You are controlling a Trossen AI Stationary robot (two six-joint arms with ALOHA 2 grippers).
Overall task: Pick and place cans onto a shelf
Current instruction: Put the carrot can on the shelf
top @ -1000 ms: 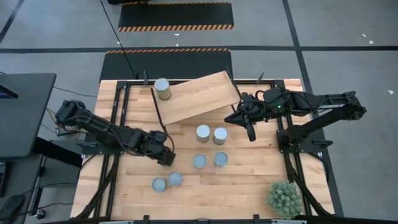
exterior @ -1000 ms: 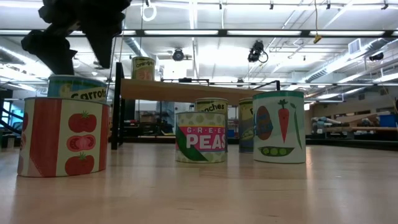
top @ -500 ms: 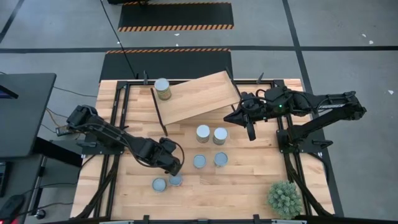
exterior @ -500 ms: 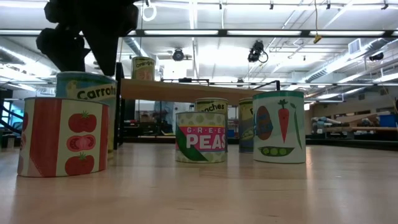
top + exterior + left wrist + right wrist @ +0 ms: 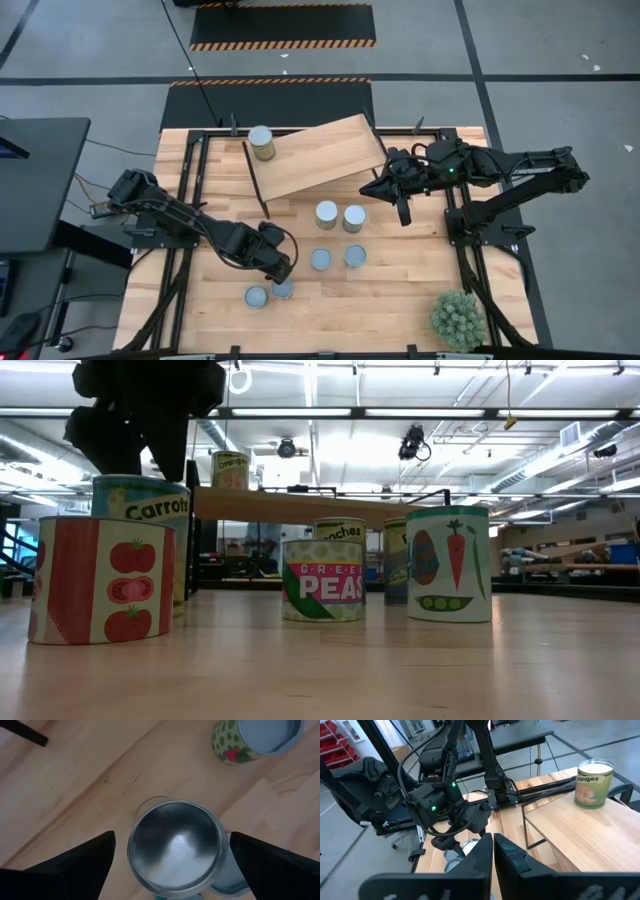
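Note:
My left gripper should next take hold of the carrots can by its silvery top end (image 5: 176, 847), so that it can stock the light-wood shelf with it.
My left gripper (image 5: 279, 271) is open above a carrots can (image 5: 140, 510) with a silvery top (image 5: 174, 847), near the table's front left. In the left wrist view its two fingers stand on either side of that top without touching. A tomato can (image 5: 100, 580) stands right beside it. An oranges can (image 5: 261, 141) stands on the light-wood shelf (image 5: 320, 155). Several more cans, among them a peas can (image 5: 322, 592), stand mid-table. My right gripper (image 5: 404, 214) is shut and empty beside the shelf's right end.
A green spiky plant (image 5: 458, 318) stands at the near right corner. The shelf's black legs (image 5: 257, 190) stand just behind my left arm. Two taller cans (image 5: 340, 215) and two shorter ones (image 5: 337, 257) stand between the arms. Bare tabletop lies along the near edge.
My left gripper has moved toward the table's near edge and a little to the right, from beside the shelf's leg to above the carrots can, then held almost still. My right arm has kept still.

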